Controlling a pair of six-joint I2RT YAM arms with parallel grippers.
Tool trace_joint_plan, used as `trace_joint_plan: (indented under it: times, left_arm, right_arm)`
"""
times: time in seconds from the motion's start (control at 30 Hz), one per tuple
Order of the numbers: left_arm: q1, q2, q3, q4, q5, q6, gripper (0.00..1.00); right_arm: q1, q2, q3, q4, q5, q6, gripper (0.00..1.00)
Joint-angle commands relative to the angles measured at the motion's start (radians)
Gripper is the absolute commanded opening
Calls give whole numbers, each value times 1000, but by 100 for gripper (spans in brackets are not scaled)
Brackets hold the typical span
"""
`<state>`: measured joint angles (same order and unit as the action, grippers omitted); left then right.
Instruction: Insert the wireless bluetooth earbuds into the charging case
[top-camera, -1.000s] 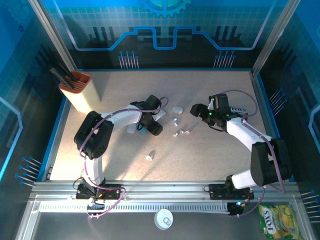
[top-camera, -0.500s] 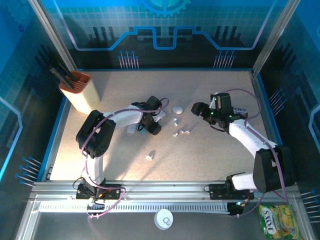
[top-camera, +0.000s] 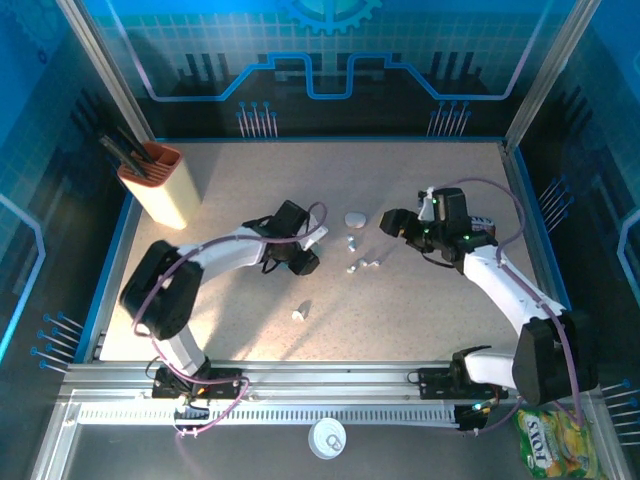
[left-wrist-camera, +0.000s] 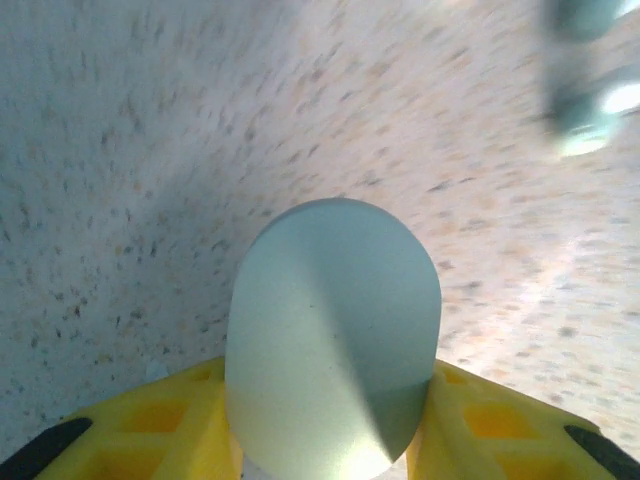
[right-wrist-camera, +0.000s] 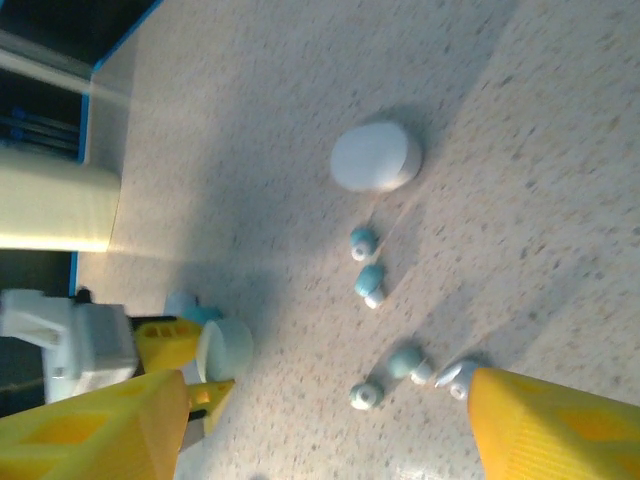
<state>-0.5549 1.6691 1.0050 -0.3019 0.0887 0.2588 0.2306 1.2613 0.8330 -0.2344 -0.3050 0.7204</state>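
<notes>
I need to grab the charging case's (left-wrist-camera: 332, 340) end that sticks out of my left gripper with my right gripper next. Its opposite end then stays free for gripping it again to put the earbuds in.
A pale green, pebble-shaped charging case (left-wrist-camera: 332, 340) stands on edge between my left gripper's (left-wrist-camera: 330, 445) yellow fingers, which are shut on its sides just above the table. In the top view that gripper (top-camera: 303, 262) is left of centre. Several tiny earbuds (right-wrist-camera: 369, 282) lie scattered on the table to its right (top-camera: 352, 267), and one more pale piece (top-camera: 299, 313) lies nearer the front. My right gripper (right-wrist-camera: 325, 385) hovers open above the earbuds with nothing between its fingers; in the top view it (top-camera: 390, 222) is right of them.
A white closed case (top-camera: 355, 218) lies just behind the earbuds. Pale blue items (right-wrist-camera: 185, 305) sit right behind the left gripper. A cream and orange holder (top-camera: 155, 185) stands at the back left. A snack bag (top-camera: 548, 443) and a white disc (top-camera: 327, 437) lie off the table in front.
My left gripper has closed on the pale green case, and the left arm's elbow has swung out to the left. The right gripper has barely shifted and stays open.
</notes>
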Motion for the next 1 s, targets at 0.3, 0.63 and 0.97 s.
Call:
trace_joint_plan:
  times: [0.3,0.63,0.97]
  left_arm:
    - [-13,-189,-210,517,330,147,41]
    - [-17,-205,-218,569,393,161,42]
    - [-17,-225,-220,515,394,201,43]
  right_arm:
    - [175,26,40,11,-182,19,74]
    - [252,138,97,79,-214,44,67]
    - [258,177,109,91,-209,46,38]
